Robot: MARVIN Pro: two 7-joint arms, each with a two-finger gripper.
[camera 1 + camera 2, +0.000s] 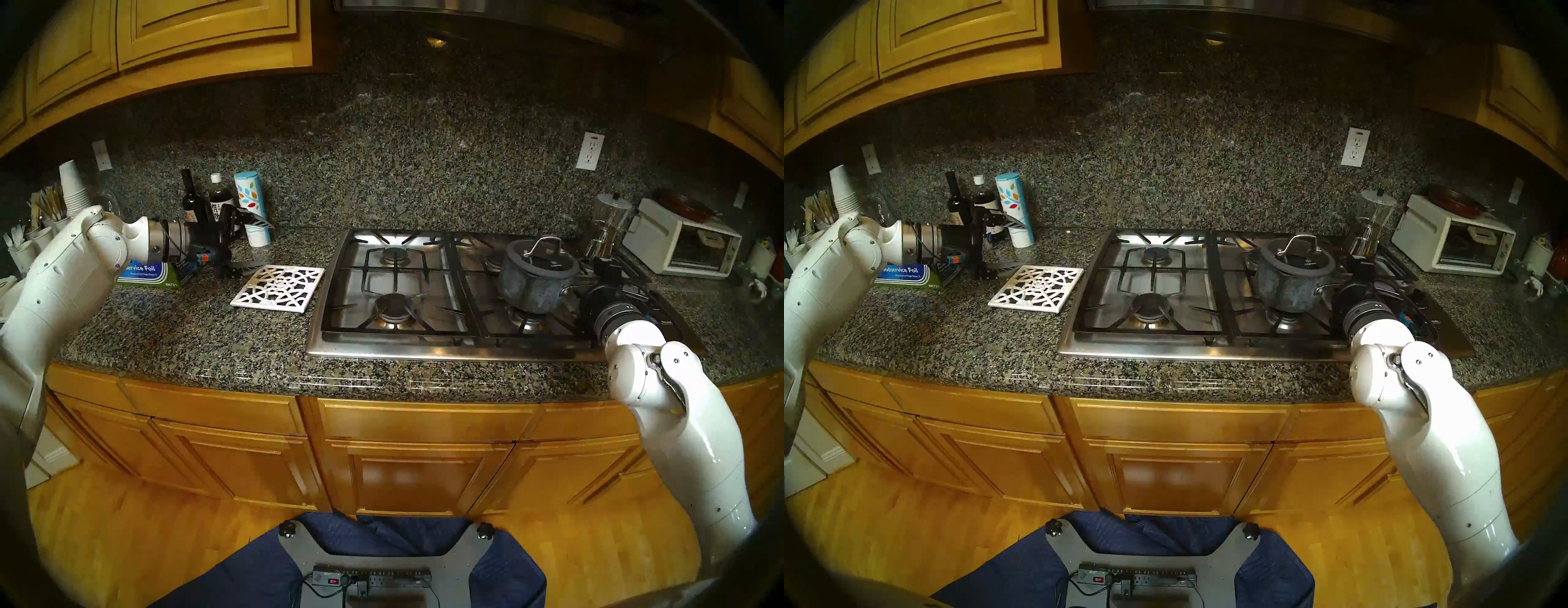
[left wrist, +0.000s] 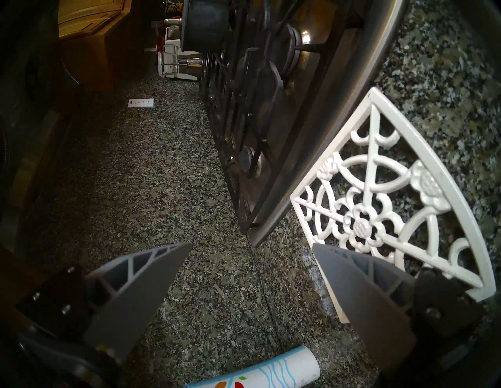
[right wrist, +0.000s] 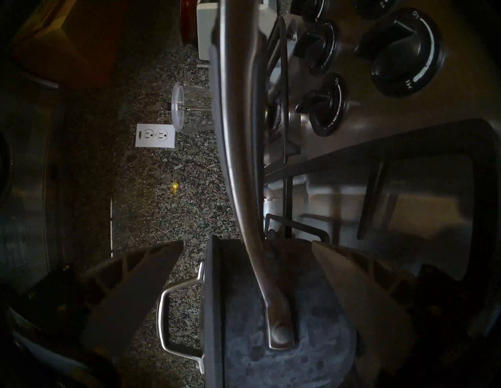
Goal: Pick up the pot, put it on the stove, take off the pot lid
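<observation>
My right gripper's spread fingers line up with the pot's long handle but stop short of it, so I should move about 4 cm toward the pot and about 1 cm down first, and then close on the handle.
The blue-grey speckled pot [image 1: 528,288] stands on the right-hand grate of the stove [image 1: 339,339], with the glass pot lid [image 1: 541,261] on it. Its long silver handle [image 3: 238,135] points right. My right gripper [image 1: 587,286] is open, with the handle just beyond the tips of its spread fingers and lined up with the gap between them in the right wrist view [image 3: 246,243]. The lid's dark rim [image 3: 214,311] and loop handle [image 3: 168,319] show there too. My left gripper [image 1: 259,244] is open and empty, low over the counter by the back wall, far left of the stove; its spread fingers show in its wrist view [image 2: 250,243].
A white lattice trivet [image 1: 280,288] lies on the counter between my left gripper and the stove. Two bottles, a patterned canister [image 1: 252,208] and a foil box [image 1: 144,276] crowd the left arm. A glass-topped moka pot [image 1: 606,225] and a white toaster oven [image 1: 683,246] stand back right. Black knobs [image 3: 401,51] lie under my right wrist.
</observation>
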